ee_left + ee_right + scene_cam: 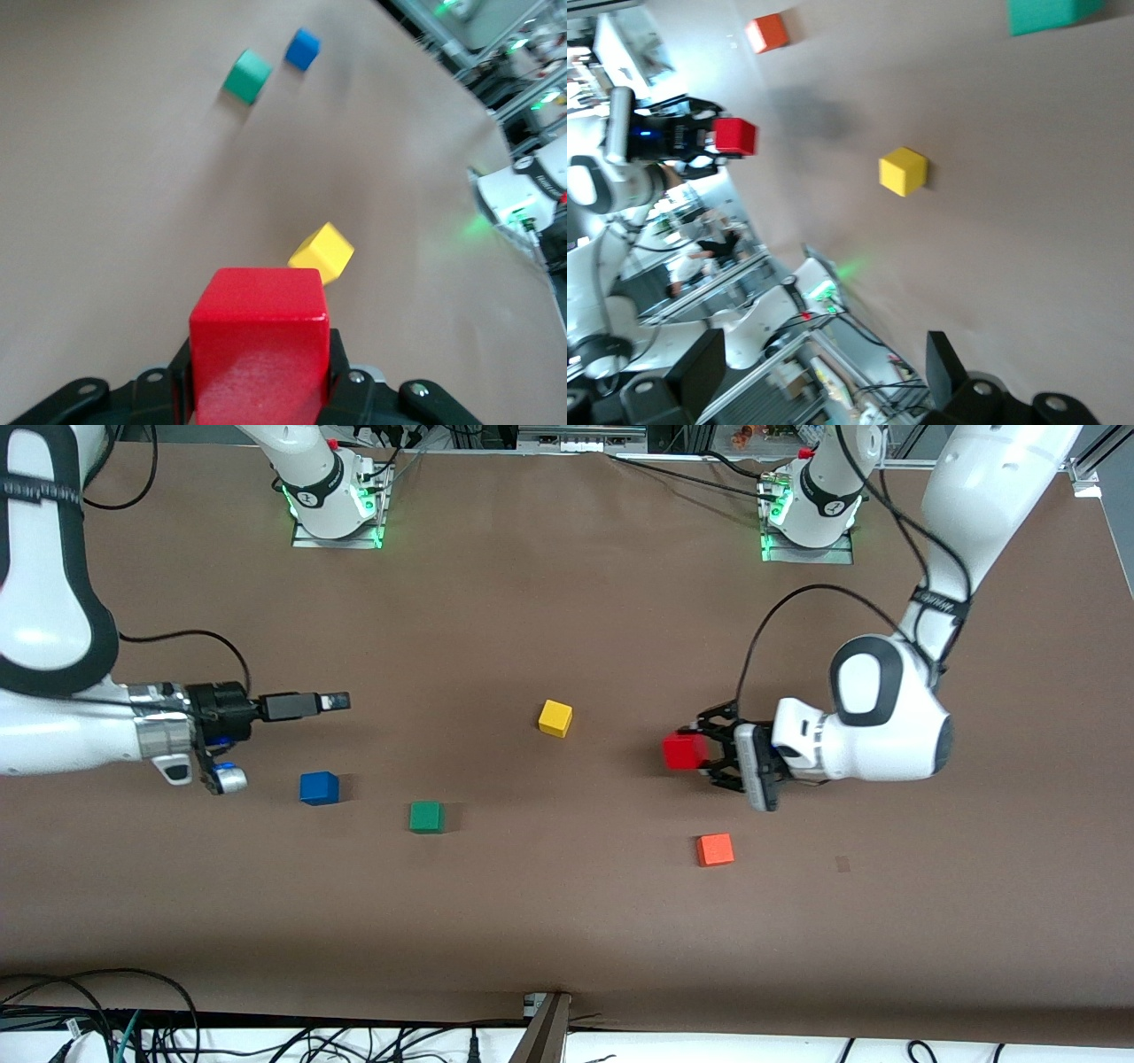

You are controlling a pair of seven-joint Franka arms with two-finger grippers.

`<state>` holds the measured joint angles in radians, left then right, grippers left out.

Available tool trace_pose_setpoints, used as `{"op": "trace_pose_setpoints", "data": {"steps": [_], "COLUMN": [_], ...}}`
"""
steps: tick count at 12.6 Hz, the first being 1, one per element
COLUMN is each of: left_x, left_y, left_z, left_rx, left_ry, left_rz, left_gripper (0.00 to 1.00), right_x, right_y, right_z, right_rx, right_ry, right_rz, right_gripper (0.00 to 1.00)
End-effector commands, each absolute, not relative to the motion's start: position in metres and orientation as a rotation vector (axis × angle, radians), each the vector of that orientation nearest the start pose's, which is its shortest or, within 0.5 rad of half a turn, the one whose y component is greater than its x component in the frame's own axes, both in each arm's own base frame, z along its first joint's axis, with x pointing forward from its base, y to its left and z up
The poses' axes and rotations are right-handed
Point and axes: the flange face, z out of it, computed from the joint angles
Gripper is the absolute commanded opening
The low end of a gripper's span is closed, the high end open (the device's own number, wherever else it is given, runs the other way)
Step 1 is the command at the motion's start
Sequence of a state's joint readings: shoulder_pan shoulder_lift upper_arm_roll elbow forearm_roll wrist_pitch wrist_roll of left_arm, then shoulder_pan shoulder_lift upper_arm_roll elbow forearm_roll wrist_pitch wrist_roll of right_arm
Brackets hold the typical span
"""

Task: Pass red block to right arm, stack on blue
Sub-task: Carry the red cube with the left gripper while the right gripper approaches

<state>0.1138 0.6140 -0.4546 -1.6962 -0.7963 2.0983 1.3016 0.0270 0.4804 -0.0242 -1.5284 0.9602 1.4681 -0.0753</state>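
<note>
The red block needs to go on the blue cube (319, 788), so the robot's right gripper should next grab it by its exposed end (674, 751), clear of the left gripper's fingers.
The red block (684, 752) is held off the table by my left gripper (700, 754), which is shut on it and lies level, pointing toward the right arm's end. In the left wrist view the red block (259, 341) sits squeezed between the black fingers (347, 390). My right gripper (339, 701) hangs level over the table at its own end, open and empty, aimed toward the left arm. The blue cube (319, 788) rests on the table just below it. The right wrist view shows the red block (735, 136) some way off, with the right gripper (824, 372) spread wide.
A yellow cube (555, 718) lies mid-table between the two grippers. A green cube (426, 817) sits beside the blue one, toward the left arm's end and slightly nearer the camera. An orange-red cube (714, 849) lies on the brown table (567, 921) below the left gripper.
</note>
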Motion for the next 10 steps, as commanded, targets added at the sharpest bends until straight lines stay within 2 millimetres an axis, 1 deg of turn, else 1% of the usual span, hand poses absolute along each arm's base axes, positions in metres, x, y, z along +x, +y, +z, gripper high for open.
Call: {"op": "trace_pose_setpoints", "data": {"steps": [1,2,3,4,6,8,10], "left_x": [0.633,0.625,0.621,0.614,0.602,0.6,0.6], "left_y": [-0.277,-0.298,-0.319,-0.339,-0.37,-0.379,-0.387], "left_z": [0.277,0.28,0.287,0.289,0.288,0.267,0.266], "left_rx": [1.719,1.676,1.621,1.57,1.501,1.521,1.536], "left_ry": [-1.192,-1.188,-1.22,-1.225,-1.239,-1.218,-1.198], "left_rz": [0.426,0.44,0.484,0.54,0.685,0.752,0.829], "left_gripper": [0.0,0.0,0.0,0.0,0.0,0.0,0.0], "right_x": [0.657,0.659,0.662,0.664,0.666,0.659,0.647], "right_y": [0.115,0.13,0.143,0.158,0.187,0.212,0.231], "right_z": [0.359,0.342,0.328,0.315,0.293,0.276,0.262], "right_rx": [-1.995,-1.948,-1.903,-1.877,-1.822,-1.74,-1.693], "right_ry": [0.058,0.032,0.028,0.026,0.034,0.054,0.079], "right_rz": [0.49,0.459,0.427,0.394,0.333,0.3,0.286], "right_gripper": [1.0,1.0,1.0,1.0,1.0,1.0,1.0]}}
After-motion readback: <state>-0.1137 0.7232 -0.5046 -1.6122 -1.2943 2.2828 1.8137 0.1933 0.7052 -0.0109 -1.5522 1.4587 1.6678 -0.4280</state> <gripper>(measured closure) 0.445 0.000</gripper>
